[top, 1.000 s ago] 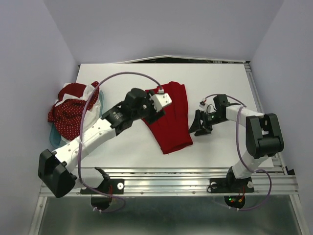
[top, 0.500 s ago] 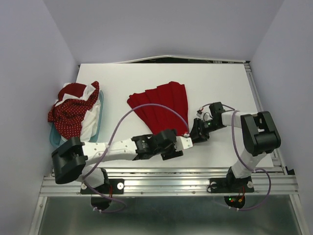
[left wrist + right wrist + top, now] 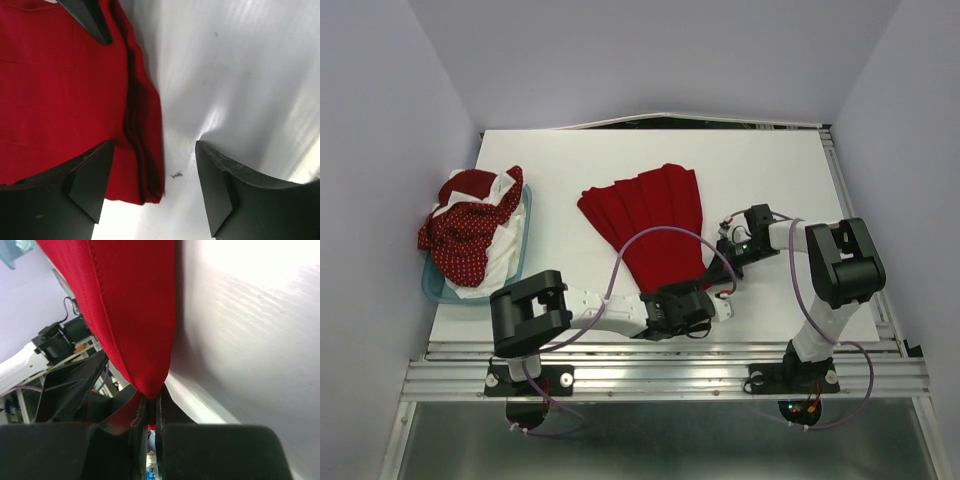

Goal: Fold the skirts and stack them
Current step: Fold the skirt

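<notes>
The skirt's hem end will be held by my right gripper later. My left gripper next needs to grab the red skirt's folded edge (image 3: 148, 181) at its near corner to fold the skirt over.
A plain bright red skirt (image 3: 655, 225) lies spread on the white table, its flared hem toward the back left. My right gripper (image 3: 726, 268) sits at the skirt's near right corner. In the right wrist view its jaws (image 3: 151, 401) are pressed together with the tip of the red skirt (image 3: 130, 305) pinched between them. My left gripper (image 3: 720, 295) lies low just in front of that corner. In the left wrist view it stands open (image 3: 154, 150), its fingers on either side of the folded edge of the red skirt (image 3: 60, 90).
A teal tub (image 3: 525, 240) stands at the table's left edge, heaped with a dark red white-dotted skirt (image 3: 460, 240) and white cloth (image 3: 498, 252). The metal rail (image 3: 670, 365) runs along the near edge. The left arm's purple cable (image 3: 665, 232) arches over the red skirt.
My left arm has swung from the skirt's far left down along the near edge to its near right corner. The skirt still lies spread about as wide as before. My right gripper has shut on the corner.
</notes>
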